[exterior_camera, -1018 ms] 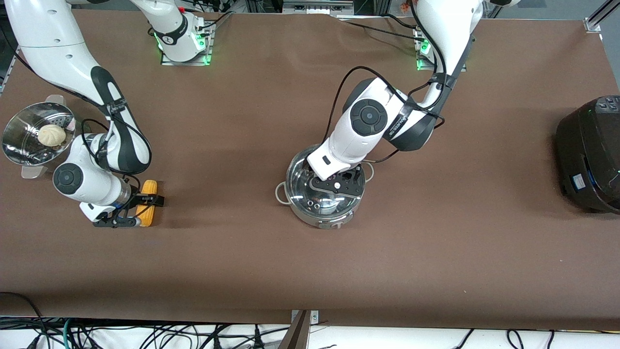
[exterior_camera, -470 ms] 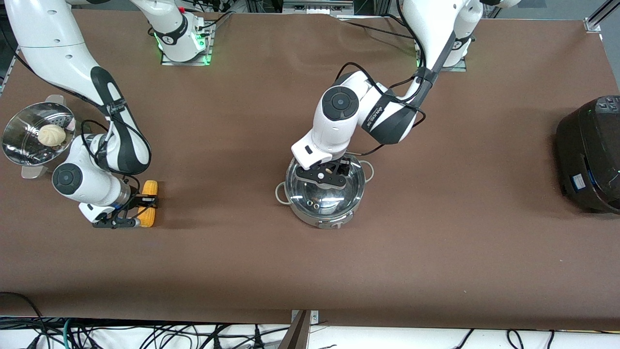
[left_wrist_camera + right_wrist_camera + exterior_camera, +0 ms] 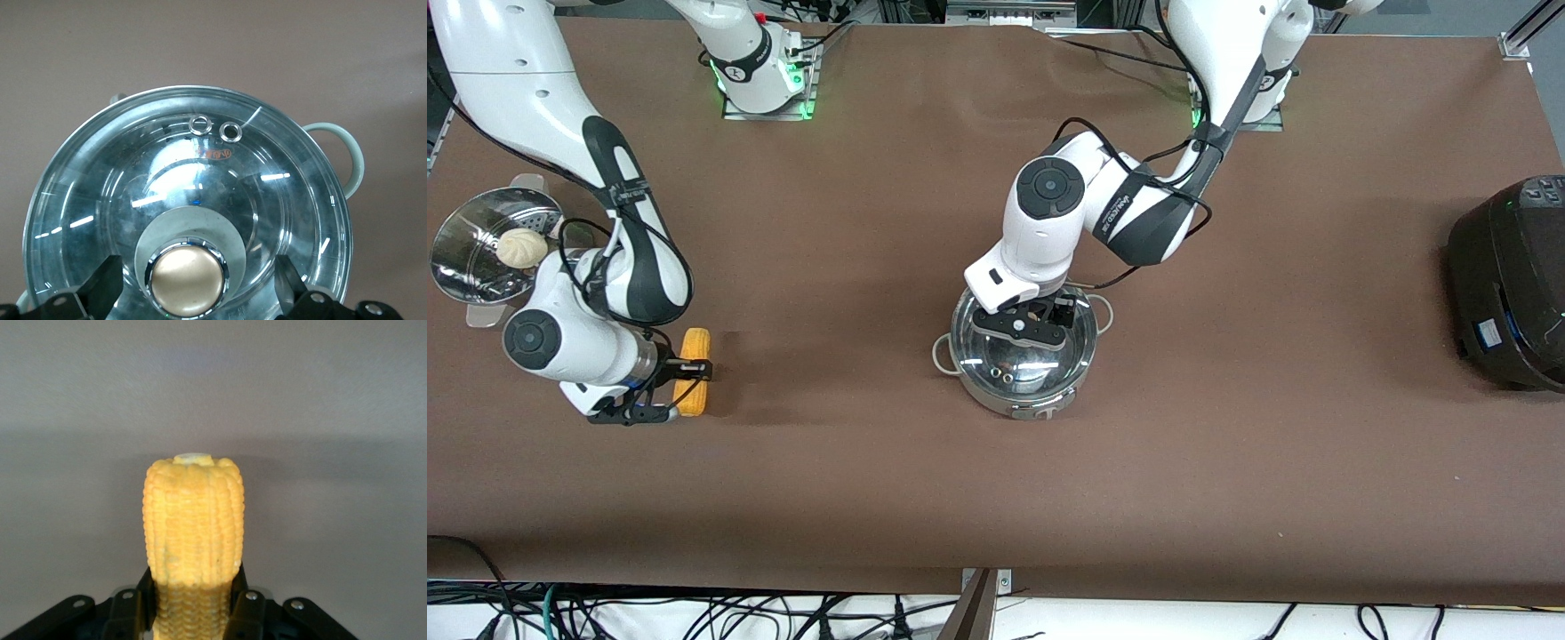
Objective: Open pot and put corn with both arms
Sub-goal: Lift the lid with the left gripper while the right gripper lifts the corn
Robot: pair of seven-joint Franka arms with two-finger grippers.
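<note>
The tan knob [image 3: 187, 280] sits between my left gripper's fingers over the glass lid [image 3: 200, 173], so it is time to close on the knob.
The steel pot [image 3: 1042, 407] stands mid-table with its glass lid [image 3: 1009, 369] on. In the left wrist view the lid [image 3: 200, 173] fills the picture, with the tan knob [image 3: 187, 280] at its centre. My left gripper [image 3: 1024, 324] hangs over the lid, open, one fingertip [image 3: 100, 288] on each side of the knob, not touching it. My right gripper [image 3: 683, 391] is shut on the yellow corn [image 3: 695, 343] and holds it low over the table toward the right arm's end. In the right wrist view the corn [image 3: 193, 520] sticks out from between the fingers [image 3: 248, 608].
A steel steamer basket [image 3: 463, 271] with a white bun [image 3: 521, 246] stands at the right arm's end, beside the right arm. A large black cooker [image 3: 1507, 284] stands at the left arm's end.
My left gripper has shifted over the lid until the knob sits between its open fingers. My right gripper has moved a little toward the right arm's end with the corn in it.
</note>
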